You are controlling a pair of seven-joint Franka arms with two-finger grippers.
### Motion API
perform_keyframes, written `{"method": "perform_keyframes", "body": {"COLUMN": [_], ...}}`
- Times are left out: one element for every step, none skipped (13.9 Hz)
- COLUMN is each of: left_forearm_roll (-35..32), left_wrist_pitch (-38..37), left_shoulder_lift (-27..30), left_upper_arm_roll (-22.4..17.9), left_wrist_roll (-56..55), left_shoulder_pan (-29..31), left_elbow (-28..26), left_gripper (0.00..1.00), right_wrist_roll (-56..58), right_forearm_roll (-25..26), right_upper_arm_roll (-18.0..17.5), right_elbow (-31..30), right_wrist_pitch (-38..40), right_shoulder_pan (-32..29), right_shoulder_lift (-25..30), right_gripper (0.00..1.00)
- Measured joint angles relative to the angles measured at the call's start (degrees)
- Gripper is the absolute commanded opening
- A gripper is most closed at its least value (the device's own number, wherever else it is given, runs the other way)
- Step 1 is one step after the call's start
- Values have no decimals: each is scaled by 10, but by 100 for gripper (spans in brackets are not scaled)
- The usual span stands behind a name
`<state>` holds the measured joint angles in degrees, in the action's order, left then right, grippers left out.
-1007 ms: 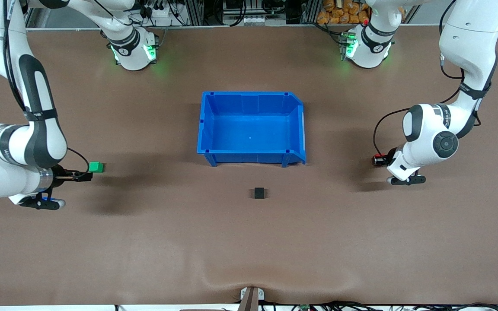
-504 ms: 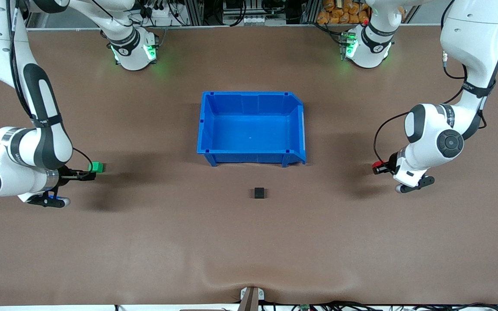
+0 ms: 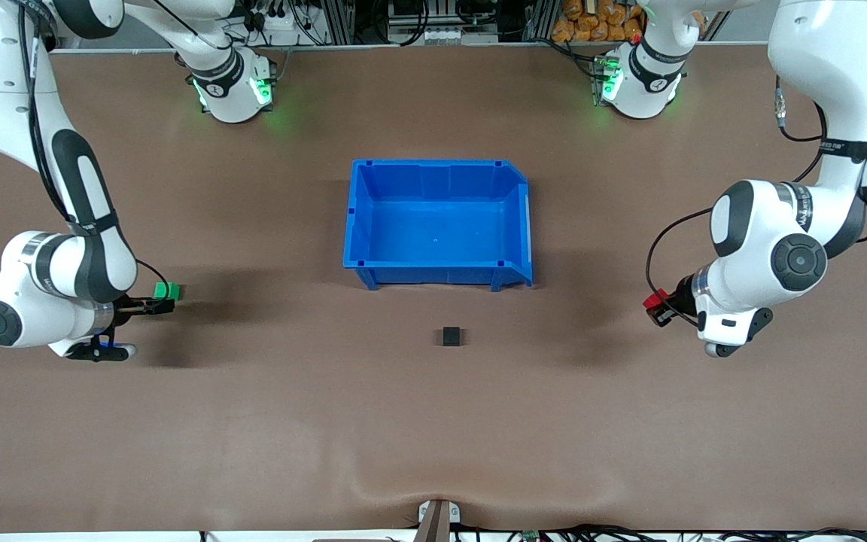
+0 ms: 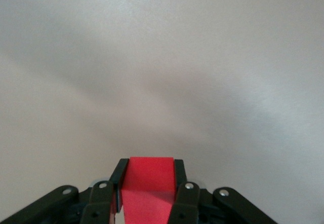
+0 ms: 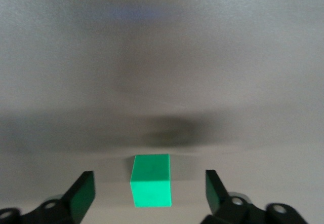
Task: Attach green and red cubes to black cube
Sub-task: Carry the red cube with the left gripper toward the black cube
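My right gripper is to grip the two opposite sides of the green cube next, so that it can attach the green cube [image 3: 166, 290] to the black cube.
The green cube [image 3: 166, 290] sits on the table at the right arm's end. My right gripper [image 3: 160, 302] is low around it and open. In the right wrist view the green cube [image 5: 151, 187] lies between the spread fingers [image 5: 83, 196] without touching either; the right gripper [image 5: 150, 194] is empty. My left gripper [image 3: 658, 309] is shut on the red cube [image 3: 652, 302], raised over the table at the left arm's end. In the left wrist view the red cube [image 4: 148, 186] is clamped in the left gripper [image 4: 148, 176]. The black cube [image 3: 451, 336] sits alone, nearer the front camera than the bin.
An empty blue bin [image 3: 433, 162] stands mid-table, its open side toward the left arm's end. Bare brown table lies between each gripper and the black cube.
My left gripper has shifted toward the front camera with the red cube in it. My right arm has swung inward, its open fingers staying at the green cube.
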<state>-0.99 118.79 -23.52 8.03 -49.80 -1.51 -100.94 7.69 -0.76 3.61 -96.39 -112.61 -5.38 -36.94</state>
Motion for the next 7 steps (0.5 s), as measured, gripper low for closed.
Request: {"method": "perform_keyframes", "body": {"left_forearm_roll": [0, 1, 2, 9, 24, 38, 49], "left_wrist_pitch": [-21, -34, -41, -44, -44, -45, -45], "left_shoulder_lift": [0, 1, 0, -2, -7, -15, -27], "left_upper_arm_roll": [0, 1, 1, 1, 1, 1, 1], "left_wrist_roll": [-38, -77, -112, -141, -163, -182, -204], "left_shoulder_pan": [-9, -20, -31, -43, -55, -66, -78], "left_elbow": [23, 44, 62, 77, 92, 105, 118], "left_gripper": [0, 0, 0, 0, 0, 0, 0], "right_wrist_roll": [5, 8, 8, 8, 9, 9, 9], "right_forearm_roll": [0, 0, 0, 0, 0, 0, 0], "right_upper_arm_roll": [0, 0, 0, 0, 0, 0, 0], "right_elbow": [-1, -2, -5, -9, -15, -21, -27], "right_wrist_pitch": [-1, -1, -3, -5, -11, -17, -21], "right_shoulder_pan": [0, 0, 0, 0, 0, 0, 0], "right_shoulder_lift": [-3, -5, -7, -8, -10, -10, -10], "right_gripper": [81, 79, 76, 71, 69, 64, 49]}}
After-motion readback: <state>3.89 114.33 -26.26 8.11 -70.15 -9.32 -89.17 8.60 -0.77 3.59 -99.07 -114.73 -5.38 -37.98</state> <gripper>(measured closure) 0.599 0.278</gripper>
